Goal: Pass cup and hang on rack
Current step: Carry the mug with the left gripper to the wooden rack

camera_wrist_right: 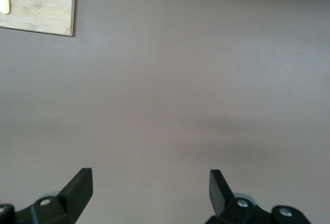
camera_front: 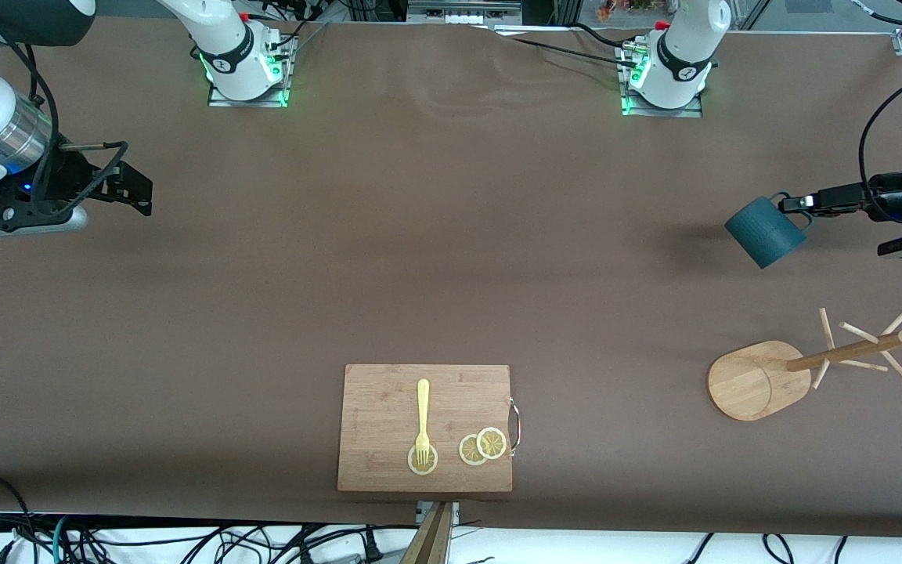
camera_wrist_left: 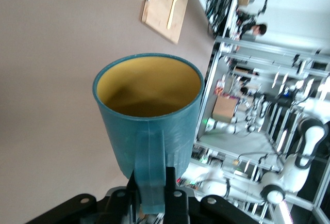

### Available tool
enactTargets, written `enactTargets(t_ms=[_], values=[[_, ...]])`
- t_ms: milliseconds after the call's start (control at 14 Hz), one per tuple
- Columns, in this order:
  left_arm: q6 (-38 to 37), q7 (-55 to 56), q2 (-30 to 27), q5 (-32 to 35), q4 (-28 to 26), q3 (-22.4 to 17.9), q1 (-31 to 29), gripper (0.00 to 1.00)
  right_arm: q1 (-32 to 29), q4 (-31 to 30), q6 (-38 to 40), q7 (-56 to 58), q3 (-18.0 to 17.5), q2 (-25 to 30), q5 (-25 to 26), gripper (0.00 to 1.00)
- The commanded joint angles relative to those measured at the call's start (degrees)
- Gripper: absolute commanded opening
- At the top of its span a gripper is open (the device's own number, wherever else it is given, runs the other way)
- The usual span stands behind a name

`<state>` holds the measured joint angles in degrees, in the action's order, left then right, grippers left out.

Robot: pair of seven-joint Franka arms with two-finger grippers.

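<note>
The teal cup hangs in the air and would drop onto the table if I opened now, so my left gripper should keep hold of the cup and move about 15 cm across, toward the wooden rack, and about 3 cm down before letting go.
The dark teal cup (camera_front: 764, 231) hangs in the air at the left arm's end of the table, tipped on its side. My left gripper (camera_front: 799, 203) is shut on the cup's handle. In the left wrist view the cup (camera_wrist_left: 152, 126) shows its yellowish inside, and the handle sits between the fingers (camera_wrist_left: 175, 193). The wooden rack (camera_front: 756, 380) stands on the table nearer to the front camera than the cup, its post and pegs leaning toward the table's end. My right gripper (camera_front: 134, 192) is open and empty over bare table at the right arm's end; its wrist view shows the gripper (camera_wrist_right: 150, 182) with wide-apart jaws.
A wooden cutting board (camera_front: 425, 428) lies near the table's front edge in the middle, with a yellow fork (camera_front: 422, 423) and lemon slices (camera_front: 483, 446) on it. A corner of the board (camera_wrist_right: 38, 4) shows in the right wrist view. Cables run along the table edges.
</note>
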<state>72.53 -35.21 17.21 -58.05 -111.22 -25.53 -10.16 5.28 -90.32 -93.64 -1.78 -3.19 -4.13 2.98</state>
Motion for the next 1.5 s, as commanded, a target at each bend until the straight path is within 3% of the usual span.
enactTargets(t_ms=[0, 571, 1000, 1429], values=[[0.5, 5.0, 1.6, -4.4, 1.0, -0.8, -0.9, 0.00, -0.5, 0.1, 0.4, 0.4, -0.4, 0.2, 0.0, 1.00], [5.9, 7.8, 4.4, -13.9, 4.1, -1.2, -0.6, 0.00, -0.5, 0.0, 0.4, 0.5, -0.4, 0.2, 0.0, 1.00], [5.9, 7.8, 8.1, -18.8, 5.7, -1.2, -1.0, 0.00, -0.5, 0.0, 0.4, 0.5, -0.3, 0.1, 0.0, 1.00], [6.7, 7.8, 12.8, -20.7, 11.2, -1.2, -3.5, 0.00, -0.5, 0.0, 0.4, 0.5, -0.4, 0.0, -0.1, 1.00]])
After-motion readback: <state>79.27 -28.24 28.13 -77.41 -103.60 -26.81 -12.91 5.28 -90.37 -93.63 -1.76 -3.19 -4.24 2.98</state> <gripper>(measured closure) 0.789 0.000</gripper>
